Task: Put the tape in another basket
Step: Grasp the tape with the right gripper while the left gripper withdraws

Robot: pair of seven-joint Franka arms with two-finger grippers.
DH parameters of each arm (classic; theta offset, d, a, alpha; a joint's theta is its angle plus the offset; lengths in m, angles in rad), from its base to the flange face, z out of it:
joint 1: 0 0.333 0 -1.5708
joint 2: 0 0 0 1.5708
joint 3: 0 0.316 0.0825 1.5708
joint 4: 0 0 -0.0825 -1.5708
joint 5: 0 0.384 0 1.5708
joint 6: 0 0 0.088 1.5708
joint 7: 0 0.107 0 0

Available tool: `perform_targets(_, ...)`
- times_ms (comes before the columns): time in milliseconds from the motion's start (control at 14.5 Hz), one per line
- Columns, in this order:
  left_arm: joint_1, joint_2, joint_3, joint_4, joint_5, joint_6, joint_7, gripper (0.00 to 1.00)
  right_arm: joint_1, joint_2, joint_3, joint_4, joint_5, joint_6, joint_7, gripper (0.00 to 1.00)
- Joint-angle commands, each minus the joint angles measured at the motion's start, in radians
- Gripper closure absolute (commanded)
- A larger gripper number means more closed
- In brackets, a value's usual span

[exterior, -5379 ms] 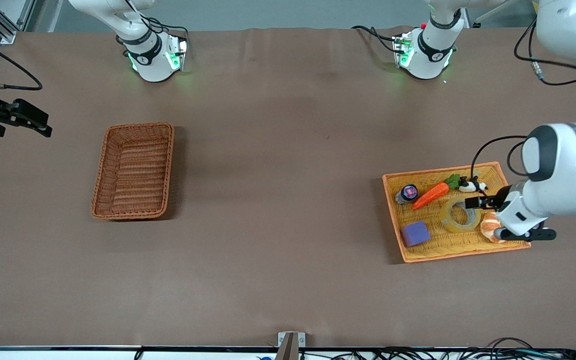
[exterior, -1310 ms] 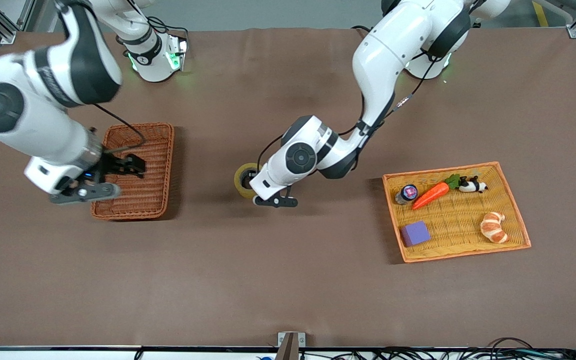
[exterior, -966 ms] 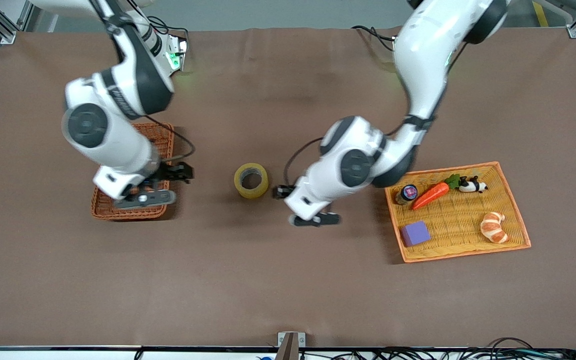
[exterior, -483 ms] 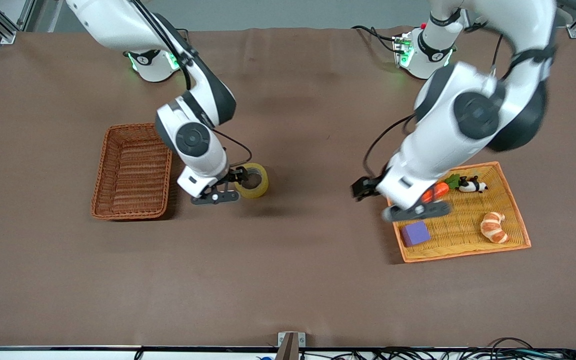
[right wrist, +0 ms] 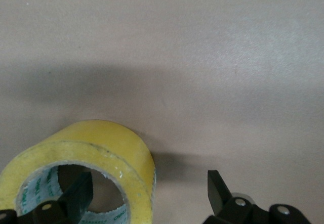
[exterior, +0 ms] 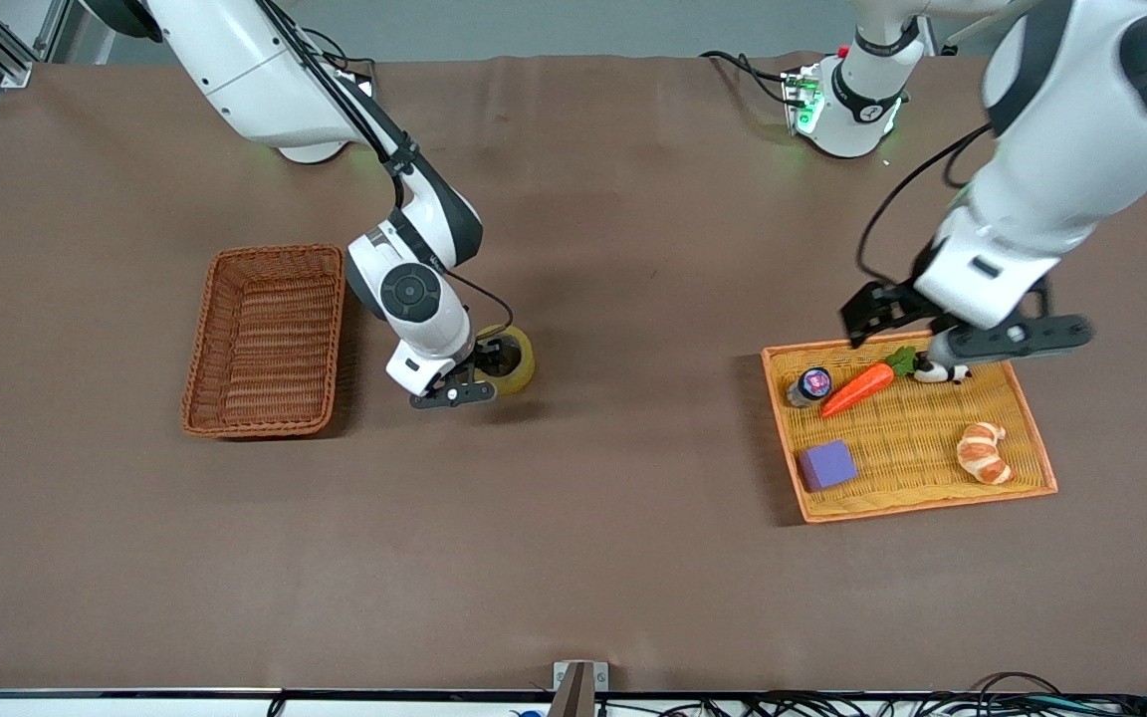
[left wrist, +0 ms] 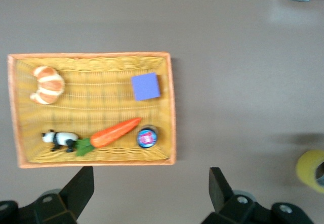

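Observation:
Next, my right gripper grips the yellowish tape roll by its ring wall, to move the roll to the reddish-brown wicker basket.
The yellowish tape roll lies flat on the brown table between the reddish-brown wicker basket and the yellow tray. My right gripper is down at the roll and open. In the right wrist view the tape fills the corner, with one finger inside the hole and the other outside the wall; my right gripper straddles that wall without closing. My left gripper is open and empty, up over the tray's edge nearest the robots; it also shows in the left wrist view.
The yellow tray with an orange rim holds a carrot, a panda toy, a croissant, a purple block and a small round tin. The basket is empty.
The left gripper set the tape on the mid-table, let go and drew back over the tray. The right gripper came from high up and lowered onto the roll.

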Motion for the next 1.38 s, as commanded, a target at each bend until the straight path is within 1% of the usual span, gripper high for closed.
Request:
perform_targets(0,0.039,-0.147,0.004,-0.141,-0.011,0.011,0.084,0.0,0.017,-0.031,0.001,-0.047,-0.011,0.04,0.032,0.0)
perform_targets(69,0.04,-0.167,0.013,-0.158,-0.03,0.011,0.107,0.0,0.02,-0.03,0.001,-0.053,-0.013,0.063,0.038,0.03)
perform_targets(138,0.04,-0.184,0.033,-0.172,-0.042,0.011,0.132,0.0,0.02,-0.03,0.001,-0.063,-0.011,0.083,0.038,0.1)
perform_targets(276,0.06,-0.19,0.039,-0.178,-0.044,0.006,0.172,0.0,0.026,-0.028,-0.001,-0.07,-0.013,0.1,0.038,0.32)
perform_targets(345,0.06,-0.184,0.039,-0.178,-0.044,0.002,0.178,0.0,0.032,-0.028,-0.001,-0.071,-0.016,0.102,0.038,0.41)
perform_targets(483,0.065,-0.168,0.041,-0.177,-0.047,-0.012,0.171,0.0,0.038,-0.028,-0.004,-0.073,-0.052,0.103,0.041,0.59)
perform_targets(552,0.065,-0.169,0.042,-0.177,-0.047,-0.035,0.18,0.0,0.04,-0.028,-0.004,-0.074,-0.069,0.103,0.064,0.73)
perform_targets(621,0.063,-0.169,0.051,-0.177,-0.047,-0.038,0.178,0.0,0.041,-0.028,-0.004,-0.074,-0.092,0.102,0.101,0.91)
perform_targets(690,0.049,-0.167,0.083,-0.174,-0.045,-0.032,0.18,0.0,0.043,-0.028,-0.004,-0.073,-0.111,0.102,0.134,1.0)
perform_targets(828,0.011,-0.167,0.142,-0.171,-0.044,-0.003,0.181,0.01,0.031,-0.031,-0.001,-0.062,-0.117,0.087,0.153,1.0)
perform_targets(897,0.011,-0.161,0.151,-0.168,-0.044,0.002,0.187,0.01,0.024,-0.047,-0.001,-0.056,-0.115,0.074,0.158,1.0)
perform_targets(966,0.013,-0.158,0.153,-0.163,-0.044,0.003,0.194,0.01,0.018,-0.07,0.001,-0.042,-0.115,0.03,0.176,1.0)
perform_targets(1103,0.023,-0.149,0.151,-0.16,-0.044,0.002,0.2,0.0,-0.011,-0.129,0.002,0.008,-0.115,-0.109,0.17,1.0)
perform_targets(1172,0.023,-0.131,0.145,-0.148,-0.041,-0.001,0.195,0.0,-0.037,-0.172,0.002,0.013,-0.115,-0.175,0.156,1.0)
perform_targets(1310,0.023,-0.088,0.142,-0.107,-0.033,-0.021,0.192,0.0,-0.095,-0.258,0.001,0.001,-0.111,-0.246,0.066,1.0)
